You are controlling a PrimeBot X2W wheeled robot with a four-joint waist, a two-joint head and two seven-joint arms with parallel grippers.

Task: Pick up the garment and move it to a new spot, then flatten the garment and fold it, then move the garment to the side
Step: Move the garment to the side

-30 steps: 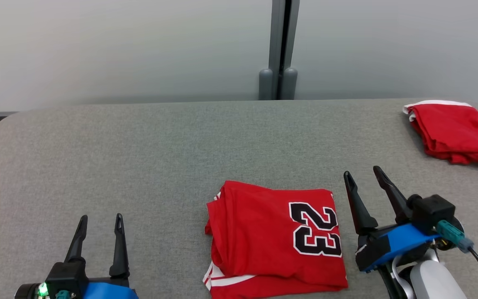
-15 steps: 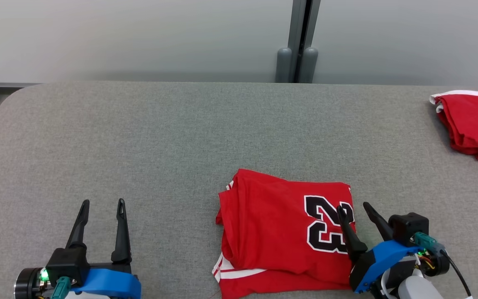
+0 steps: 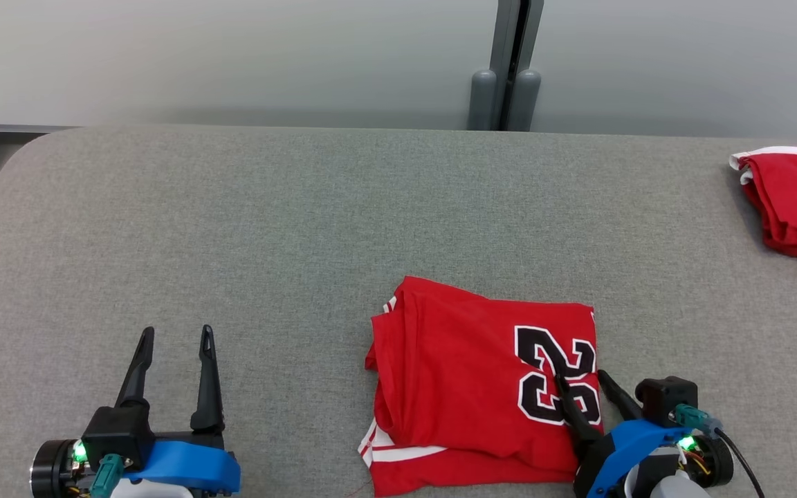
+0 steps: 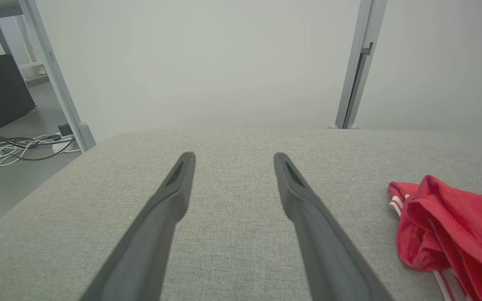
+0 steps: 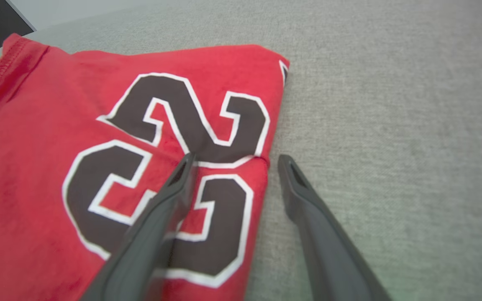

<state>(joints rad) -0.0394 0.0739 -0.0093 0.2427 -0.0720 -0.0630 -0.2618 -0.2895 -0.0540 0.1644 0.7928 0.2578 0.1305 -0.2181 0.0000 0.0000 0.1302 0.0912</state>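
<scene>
The robot's right gripper should next take hold of the jersey by its folded edge along the number, so that it can move the folded jersey to the side.
The garment (image 3: 468, 373) is a red jersey with a black and white "23", folded into a rough rectangle on the grey table near its front edge. My right gripper (image 3: 582, 379) is open and straddles the jersey's right edge: one finger presses on the number (image 5: 174, 184), the other rests on the bare cloth of the table (image 5: 303, 196). My left gripper (image 3: 176, 333) stands open at the lower left, well clear of the jersey, with nothing between its fingers (image 4: 178, 184). The jersey's left edge (image 4: 433, 221) shows at the right of the left wrist view.
Another folded red garment (image 3: 796, 200) lies at the table's far right edge. A grey post (image 3: 509, 69) stands behind the table against a pale wall. Left of the table are a metal frame leg (image 4: 57, 83) and cables on the floor (image 4: 19, 144).
My right gripper has come down, from beside the jersey onto its right edge, one finger now on the number. The head camera shifted, so the whole scene slid right and upward.
</scene>
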